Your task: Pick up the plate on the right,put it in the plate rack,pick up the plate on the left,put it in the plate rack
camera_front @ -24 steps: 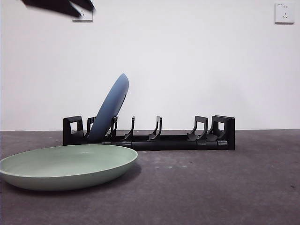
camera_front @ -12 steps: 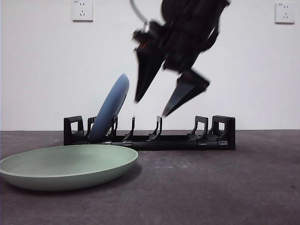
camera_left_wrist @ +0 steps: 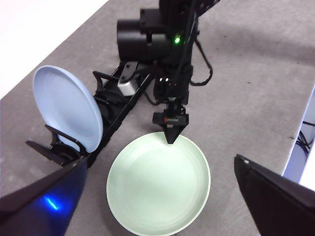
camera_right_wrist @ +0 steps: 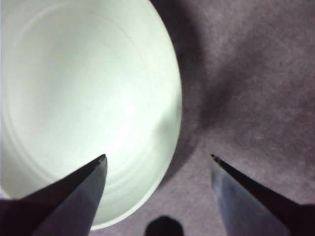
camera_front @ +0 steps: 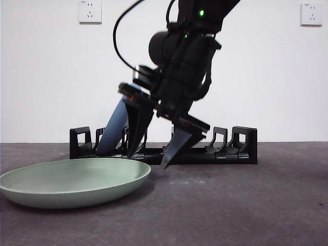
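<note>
My right gripper grabs the green plate by its thin raised rim [camera_front: 147,173] next, since the green plate's broad side [camera_front: 74,177] spreads wider than the open fingers.
A pale green plate [camera_front: 72,179] [camera_left_wrist: 157,189] [camera_right_wrist: 83,98] lies flat on the table, left of centre and in front of the plate rack [camera_front: 236,146] [camera_left_wrist: 115,110]. A blue plate [camera_front: 114,128] [camera_left_wrist: 66,105] stands tilted in the rack's left slots. My right gripper [camera_front: 147,161] [camera_right_wrist: 158,156] [camera_left_wrist: 171,132] is open and low at the green plate's right rim, one jaw over the plate's inside and the other over the table beside it. My left gripper [camera_left_wrist: 161,158] hangs open high above the table, holding nothing.
The table [camera_front: 246,205] is dark grey cloth, and its edge [camera_left_wrist: 307,118] shows in the left wrist view. The right arm's black body and cable [camera_front: 189,51] stand in front of the rack's middle prongs. Behind the rack is a white wall with sockets [camera_front: 311,14].
The right arm has come down from above the rack to the green plate's right rim, jaws still open. Both plates and the rack have stayed where they were.
</note>
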